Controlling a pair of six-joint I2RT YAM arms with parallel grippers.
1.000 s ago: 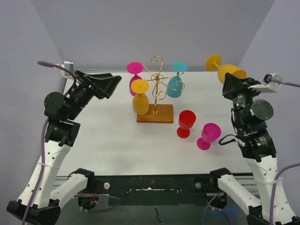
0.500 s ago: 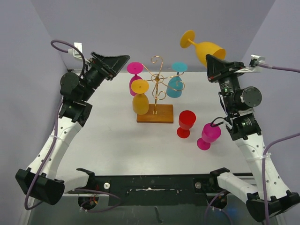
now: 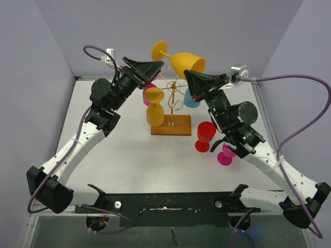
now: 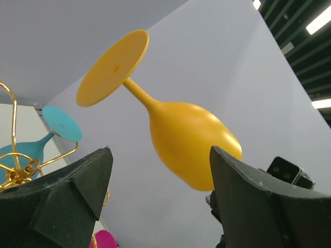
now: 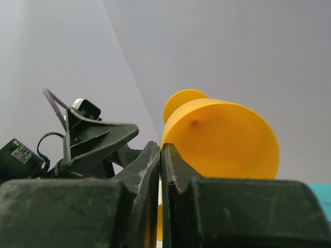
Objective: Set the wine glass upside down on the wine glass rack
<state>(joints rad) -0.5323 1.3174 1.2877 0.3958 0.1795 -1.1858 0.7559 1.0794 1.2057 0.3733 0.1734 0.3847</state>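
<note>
The round foot of the wine glass needs to stay free for hanging, so my left gripper should next grab the yellow wine glass by its stem [image 3: 165, 55] [image 4: 138, 93].
My right gripper [image 3: 192, 78] [image 5: 161, 145] is shut on the rim of a yellow wine glass [image 3: 183, 61] [image 5: 222, 139]. It holds the glass tilted in the air above the wine glass rack [image 3: 173, 93], a gold wire stand on a wooden base [image 3: 171, 125]. The glass's foot points up and to the left. My left gripper [image 3: 158, 70] [image 4: 160, 152] is open just left of the glass [image 4: 191, 139], fingers apart and not touching it. A yellow [image 3: 154, 108], a teal [image 3: 191, 98] and a magenta glass [image 3: 146, 94] hang upside down on the rack.
A red glass [image 3: 206, 135] and a magenta glass [image 3: 225, 155] stand upright on the white table [image 3: 124, 150], right of the rack and under my right arm. Grey walls close the back and both sides.
My right arm has carried the yellow glass leftward, from the right side to above the rack. My left arm has swung up and right, bringing its open gripper beside the glass.
</note>
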